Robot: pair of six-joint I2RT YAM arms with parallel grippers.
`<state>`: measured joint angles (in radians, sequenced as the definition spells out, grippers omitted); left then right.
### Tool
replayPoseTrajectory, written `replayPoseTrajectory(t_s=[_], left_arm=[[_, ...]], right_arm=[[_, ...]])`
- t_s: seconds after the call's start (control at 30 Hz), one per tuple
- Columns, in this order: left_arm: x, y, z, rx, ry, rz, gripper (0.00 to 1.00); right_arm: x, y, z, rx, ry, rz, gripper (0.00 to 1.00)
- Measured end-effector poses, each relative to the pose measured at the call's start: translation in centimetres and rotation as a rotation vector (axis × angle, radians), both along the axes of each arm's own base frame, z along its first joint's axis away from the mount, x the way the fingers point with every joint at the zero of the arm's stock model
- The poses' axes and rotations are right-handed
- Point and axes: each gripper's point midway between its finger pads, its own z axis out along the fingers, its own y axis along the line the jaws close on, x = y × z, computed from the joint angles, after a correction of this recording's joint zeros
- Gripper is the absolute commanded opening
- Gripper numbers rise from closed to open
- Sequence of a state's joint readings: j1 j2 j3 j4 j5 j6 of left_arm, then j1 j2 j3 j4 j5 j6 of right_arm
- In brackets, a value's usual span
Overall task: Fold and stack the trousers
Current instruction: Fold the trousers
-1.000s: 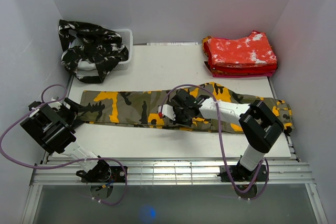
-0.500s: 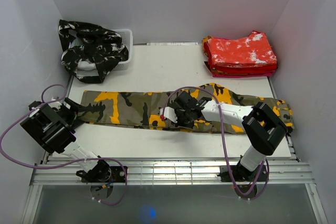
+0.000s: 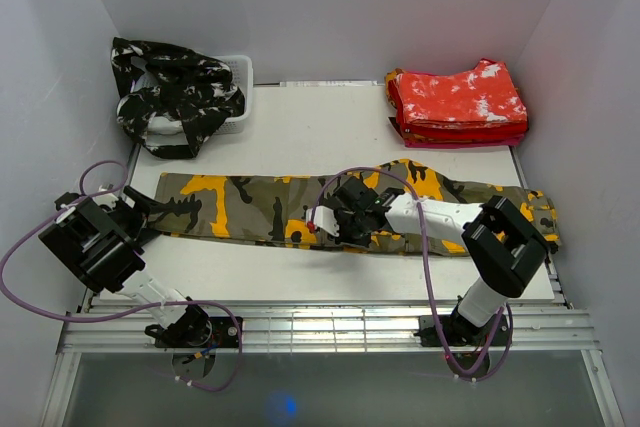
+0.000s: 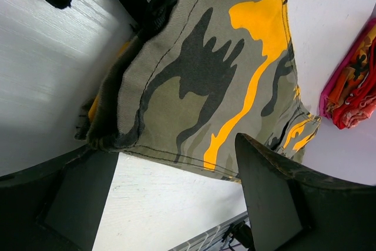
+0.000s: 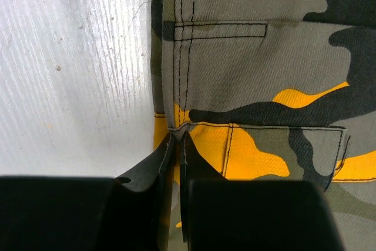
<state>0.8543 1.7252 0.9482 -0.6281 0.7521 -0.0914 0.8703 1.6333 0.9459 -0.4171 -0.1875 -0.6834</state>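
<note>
My left gripper grabs the olive trousers' cuff end by its near corner (image 3: 154, 228) (image 4: 115, 137) next, to fold that end toward the middle of the trousers.
The olive trousers (image 3: 240, 202) with orange-yellow and black patches lie flat, stretched left to right across the table. My right gripper (image 3: 320, 225) is at their near edge around the middle. In the right wrist view its jaws (image 5: 178, 137) are pinched on the seamed edge of the olive trousers (image 5: 258, 69). My left gripper (image 3: 148, 209) sits at the trousers' left end. In the left wrist view it is open (image 4: 176, 204), with the cuff end (image 4: 194, 74) just beyond its fingertips and bare table between them.
A folded stack of red-and-white trousers (image 3: 458, 102) lies at the back right and shows in the left wrist view (image 4: 352, 86). Black-and-white trousers (image 3: 175, 97) spill over a white basket (image 3: 240, 72) at the back left. White walls enclose the table.
My right gripper has shifted slightly right and toward the near edge of the olive trousers. The left arm has not moved.
</note>
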Motion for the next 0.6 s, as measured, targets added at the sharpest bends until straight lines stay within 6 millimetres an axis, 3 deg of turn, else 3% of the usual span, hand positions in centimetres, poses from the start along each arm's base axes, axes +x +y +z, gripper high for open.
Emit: replayPoseTrajectory(t_s=[0.2, 0.43, 0.53, 0.6], left_arm=[[-0.5, 0.5, 0.9, 0.051, 0.016, -0.054, 0.94], [2.5, 6.5, 6.7, 0.33, -0.066, -0.155, 0.93], [3.0, 8.1, 7.5, 0.399, -0.066, -0.185, 0.91], [3.2, 8.5, 6.6, 0.401, -0.047, -0.21, 0.89]], right_arm=[[0.1, 0.3, -0.3, -0.003, 0.012, -0.003, 0.08], [0.1, 0.5, -0.3, -0.013, 0.03, -0.005, 0.1], [0.1, 0.7, -0.3, -0.016, 0.041, -0.009, 0.29], [0.0, 0.8, -0.3, -0.017, 0.056, -0.009, 0.47]])
